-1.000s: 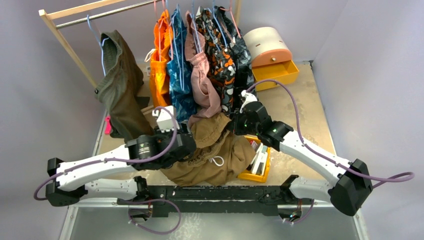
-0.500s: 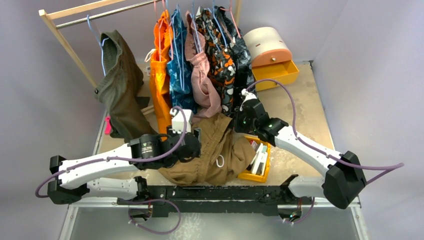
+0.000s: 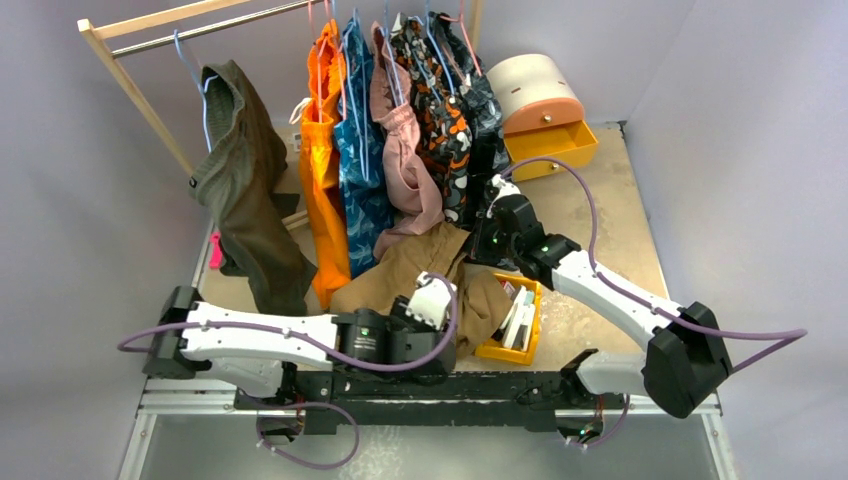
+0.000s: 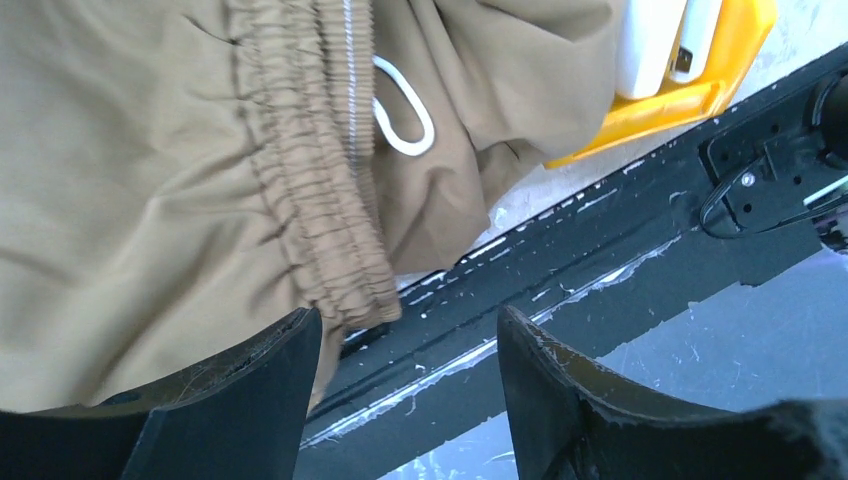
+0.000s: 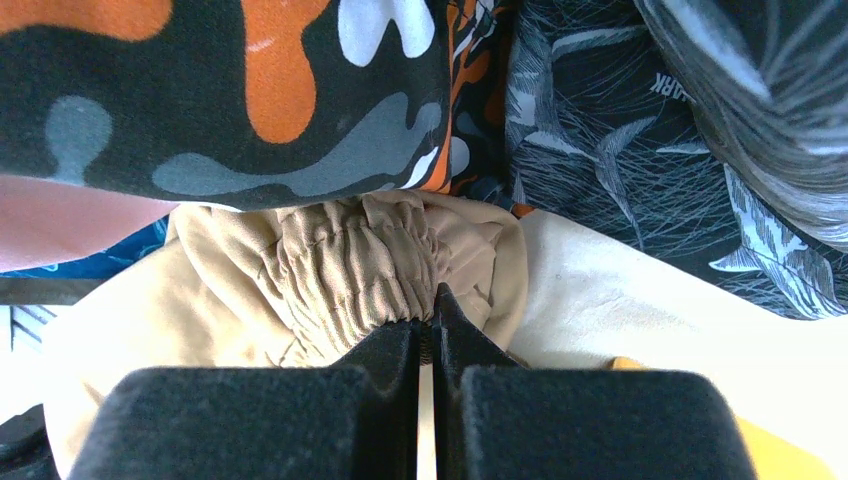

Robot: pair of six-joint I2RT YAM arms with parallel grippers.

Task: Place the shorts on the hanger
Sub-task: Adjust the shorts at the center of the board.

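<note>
I should next grab the shorts with my left gripper by the near end of the waistband, opposite my right gripper. This will open the shorts' waist for the hanger.
The tan-brown shorts (image 3: 425, 268) lie bunched on the table just in front of the hanging clothes. Their gathered waistband (image 4: 300, 200) and white drawstring loop (image 4: 405, 110) fill the left wrist view. My right gripper (image 5: 432, 308) is shut on a fold of the waistband (image 5: 350, 265) at the shorts' far right corner (image 3: 470, 245). My left gripper (image 4: 408, 318) hangs open over the shorts' near edge and the black base rail (image 4: 620, 240), nothing between its fingers. Hangers are in view on the rack.
A wooden rack (image 3: 130, 85) at the back carries an olive garment (image 3: 240, 180), orange shorts (image 3: 320, 150) and several patterned pieces (image 3: 440, 110). A yellow tray (image 3: 515, 325) sits right of the shorts. A round box with an open yellow drawer (image 3: 545, 115) stands far right.
My left arm swung from the shorts' left side to their near edge by the base rail. The shorts now lie flatter. My right gripper kept its hold and shifted slightly back.
</note>
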